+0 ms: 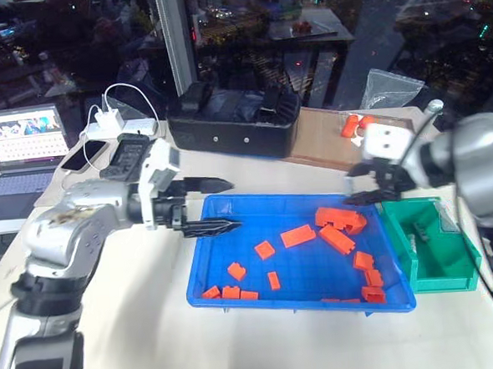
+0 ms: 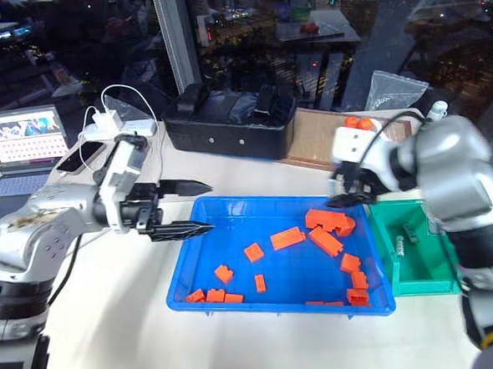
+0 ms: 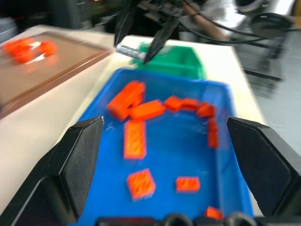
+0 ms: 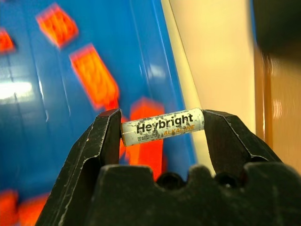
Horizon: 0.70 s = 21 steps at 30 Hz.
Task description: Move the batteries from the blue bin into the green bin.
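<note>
The battery hangs above the blue bin, short of the green bin (image 1: pixel 440 265), so my right gripper keeps hold of the battery for now. It should first move about 9 cm across, over the green bin, and about 6 cm down, then let go.
My right gripper (image 1: pixel 361 186) is shut on a silver-grey battery (image 4: pixel 162 126) printed "Heybright", held end to end between the two fingers. It hovers over the far right corner of the blue bin (image 1: pixel 297 297), close to the green bin (image 1: pixel 440 265). The left wrist view shows that battery (image 3: pixel 129 50) in front of the green bin (image 3: pixel 181 61). A small grey cylinder (image 2: pixel 399 246) lies inside the green bin. My left gripper (image 1: pixel 225 206) is open and holds nothing, at the blue bin's far left corner and pointing across it.
Several orange blocks (image 1: pixel 337 229) lie scattered in the blue bin. Behind it stand a black box (image 1: pixel 234 122) and a brown wooden tray (image 1: pixel 319 142) holding orange pieces (image 1: pixel 353 126). A laptop (image 1: pixel 22 148), a phone and a charger sit at the far left.
</note>
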Available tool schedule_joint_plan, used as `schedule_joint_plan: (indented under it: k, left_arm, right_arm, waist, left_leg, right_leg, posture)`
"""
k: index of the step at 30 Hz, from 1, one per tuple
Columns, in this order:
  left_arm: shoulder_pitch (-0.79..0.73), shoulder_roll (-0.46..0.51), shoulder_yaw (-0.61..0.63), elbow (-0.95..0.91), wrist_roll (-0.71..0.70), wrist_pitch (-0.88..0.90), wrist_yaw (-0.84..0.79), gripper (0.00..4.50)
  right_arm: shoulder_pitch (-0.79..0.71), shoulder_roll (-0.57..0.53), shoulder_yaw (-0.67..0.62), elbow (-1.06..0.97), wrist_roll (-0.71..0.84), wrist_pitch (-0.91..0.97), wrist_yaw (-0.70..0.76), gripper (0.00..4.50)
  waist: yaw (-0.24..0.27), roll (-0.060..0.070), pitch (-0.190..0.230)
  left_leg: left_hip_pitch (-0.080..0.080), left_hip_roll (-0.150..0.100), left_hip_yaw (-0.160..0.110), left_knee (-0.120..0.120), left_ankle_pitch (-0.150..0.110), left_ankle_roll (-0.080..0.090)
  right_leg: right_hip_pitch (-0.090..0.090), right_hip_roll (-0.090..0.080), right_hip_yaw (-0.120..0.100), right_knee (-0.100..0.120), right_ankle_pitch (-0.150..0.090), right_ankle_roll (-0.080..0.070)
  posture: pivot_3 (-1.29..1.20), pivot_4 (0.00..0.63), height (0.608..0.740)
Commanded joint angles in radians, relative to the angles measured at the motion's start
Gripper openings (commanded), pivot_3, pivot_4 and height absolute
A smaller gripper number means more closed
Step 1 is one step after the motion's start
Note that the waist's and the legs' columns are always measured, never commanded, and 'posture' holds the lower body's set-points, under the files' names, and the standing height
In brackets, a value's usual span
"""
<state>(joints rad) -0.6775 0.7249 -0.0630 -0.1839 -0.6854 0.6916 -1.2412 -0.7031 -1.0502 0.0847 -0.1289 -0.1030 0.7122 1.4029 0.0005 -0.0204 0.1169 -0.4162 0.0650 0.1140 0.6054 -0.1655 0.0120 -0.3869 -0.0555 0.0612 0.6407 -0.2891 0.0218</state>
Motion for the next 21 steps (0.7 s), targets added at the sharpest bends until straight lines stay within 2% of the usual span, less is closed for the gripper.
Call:
schedule_joint_plan:
  k: [1,4,10,12,15,21]
  left_arm:
    - [-0.063,-0.042,-0.047,0.044,0.027,-0.048,-0.054,4.50]
    - [-0.081,-0.064,-0.071,0.070,0.048,-0.067,-0.074,4.50]
    - [-0.066,-0.072,-0.082,0.072,0.069,-0.078,-0.089,4.50]
    - [-0.048,-0.066,-0.090,0.062,0.087,-0.090,-0.087,4.50]
    - [-0.032,-0.105,-0.073,0.049,0.121,-0.120,-0.008,4.50]
    - [0.017,-0.119,-0.041,0.032,0.188,-0.199,0.081,4.50]
  right_arm:
    - [0.150,-0.085,-0.117,0.049,0.010,-0.048,-0.071,2.48]
    - [0.249,-0.119,-0.135,0.075,0.018,-0.087,-0.101,2.48]
    - [0.326,-0.155,-0.100,0.131,-0.004,-0.182,-0.143,2.48]
    - [0.319,-0.143,-0.080,0.157,-0.006,-0.204,-0.161,3.48]
    - [0.309,-0.132,-0.056,0.204,-0.005,-0.236,-0.169,4.41]
    - [0.237,-0.138,-0.075,0.258,0.038,-0.238,-0.168,4.46]
  waist:
    - [0.000,0.000,0.000]
    - [-0.009,0.000,0.000]
    - [-0.021,0.003,0.001]
    - [-0.020,0.004,0.001]
    - [-0.017,0.004,0.001]
    - [-0.013,0.004,0.001]
  left_leg:
    - [0.000,0.000,0.000,0.000,0.000,0.000]
    - [0.001,0.000,0.000,0.001,0.000,0.000]
    - [0.002,-0.001,-0.002,0.001,0.000,0.000]
    - [0.002,0.000,-0.001,0.002,0.000,0.000]
    - [0.002,-0.001,-0.001,0.002,0.000,0.000]
    - [0.001,-0.002,-0.001,0.003,0.000,0.000]
  right_leg:
    - [0.000,0.000,0.000,0.000,0.000,0.000]
    - [0.001,0.001,0.001,0.000,0.000,0.000]
    - [0.001,0.001,0.005,0.000,0.000,0.003]
    - [0.001,0.002,0.005,0.000,0.000,0.004]
    - [0.001,0.002,0.005,0.000,0.000,0.004]
    - [0.001,0.001,0.006,0.000,0.001,0.005]
  posture:
    - [0.00,0.150,0.738]
    - [0.00,0.150,0.738]
    - [0.00,0.150,0.738]
    - [0.00,0.150,0.738]
    - [0.00,0.150,0.738]
    - [0.00,0.150,0.738]
